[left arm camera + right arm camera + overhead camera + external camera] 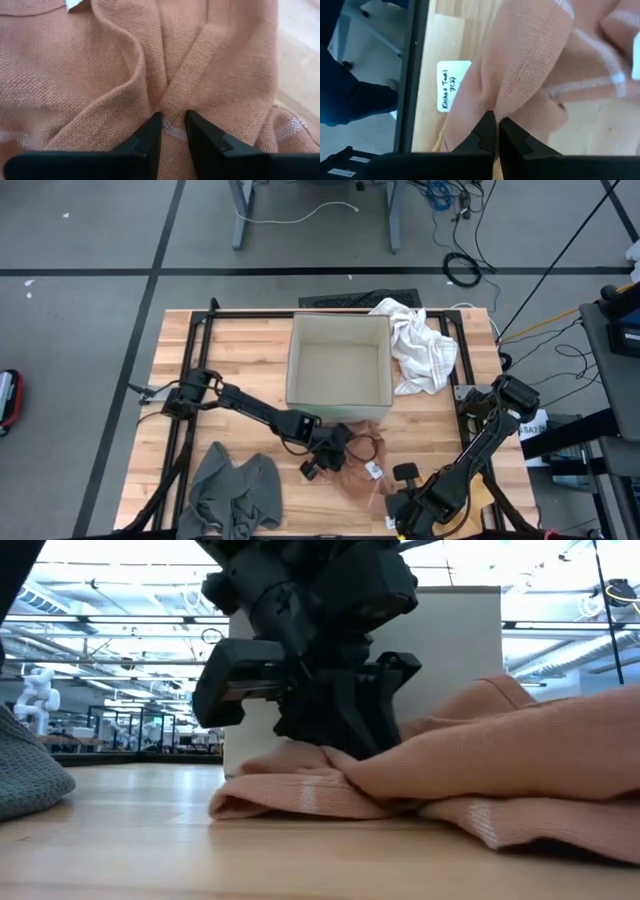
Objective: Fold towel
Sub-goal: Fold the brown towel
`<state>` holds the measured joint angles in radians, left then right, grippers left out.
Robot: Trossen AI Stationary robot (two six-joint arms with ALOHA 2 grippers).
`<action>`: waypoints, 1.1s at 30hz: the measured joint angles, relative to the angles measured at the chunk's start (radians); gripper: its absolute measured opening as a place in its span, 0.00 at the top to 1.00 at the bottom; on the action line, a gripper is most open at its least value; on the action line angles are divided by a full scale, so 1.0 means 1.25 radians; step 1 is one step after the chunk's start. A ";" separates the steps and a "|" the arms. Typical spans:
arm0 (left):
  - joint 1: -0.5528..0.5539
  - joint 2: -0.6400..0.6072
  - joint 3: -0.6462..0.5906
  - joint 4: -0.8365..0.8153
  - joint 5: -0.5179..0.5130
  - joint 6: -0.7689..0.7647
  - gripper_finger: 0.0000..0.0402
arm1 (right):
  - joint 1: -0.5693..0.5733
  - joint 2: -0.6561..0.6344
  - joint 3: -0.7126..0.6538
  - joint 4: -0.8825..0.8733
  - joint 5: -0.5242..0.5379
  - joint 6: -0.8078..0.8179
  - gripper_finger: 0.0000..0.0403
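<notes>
The peach towel's end (492, 97), in my fingers, overlaps the yellow towel, so my right gripper now moves that end toward the box before releasing it.
A peach towel (362, 470) lies crumpled on the wooden table near its front edge, just in front of the box. My left gripper (173, 122) comes down onto the towel's left part (300, 790), with its fingers standing on either side of a raised fold. My right gripper (497, 122) is at the towel's near right end (385, 492), shut on it. A white tag (373, 470) shows on the cloth. My left gripper pinches a raised fold with a hem (172, 111) between its two fingers. It comes slanting down from the table's left side. The cloth around the fold lies bunched on the table. My right gripper pinches a ridge of the towel's near right end (512, 102) between its shut fingers, pointing steeply down. The cloth runs away from the fingers over the table; one layer or several, I cannot tell.
An open cardboard box (338, 360) stands behind the towel. A white cloth (420, 345) lies on the table by the box's right side. A grey towel (235, 495) lies heaped at the front left. A handwritten white label (452, 92), the tag of a yellow towel, lies on the table by its edge.
</notes>
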<state>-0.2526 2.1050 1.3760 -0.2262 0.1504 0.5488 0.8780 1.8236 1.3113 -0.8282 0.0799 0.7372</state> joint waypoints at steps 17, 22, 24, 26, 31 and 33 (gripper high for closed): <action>-0.077 -0.151 -0.006 -0.183 -0.224 -0.041 1.00 | 0.001 0.000 0.000 -0.137 0.000 0.007 1.00; -0.117 -0.187 -0.005 -0.198 -0.341 -0.077 1.00 | 0.000 0.000 0.000 -0.184 0.010 0.003 1.00; -0.131 -0.197 -0.005 -0.207 -0.370 -0.094 1.00 | 0.000 0.000 0.000 -0.201 0.023 0.001 1.00; -0.145 -0.207 -0.005 -0.213 -0.416 -0.114 1.00 | 0.000 0.000 0.000 -0.220 0.036 -0.003 1.00; -0.179 -0.225 -0.004 -0.216 -0.607 -0.131 1.00 | 0.000 0.000 0.000 -0.274 0.063 -0.004 1.00; -0.186 -0.234 -0.004 -0.211 -0.675 -0.131 1.00 | -0.001 0.000 0.000 -0.288 0.079 -0.006 1.00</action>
<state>-0.4856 1.8122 1.3708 -0.4904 -0.6933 0.3850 0.8770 1.8240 1.3115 -1.1885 0.1781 0.7303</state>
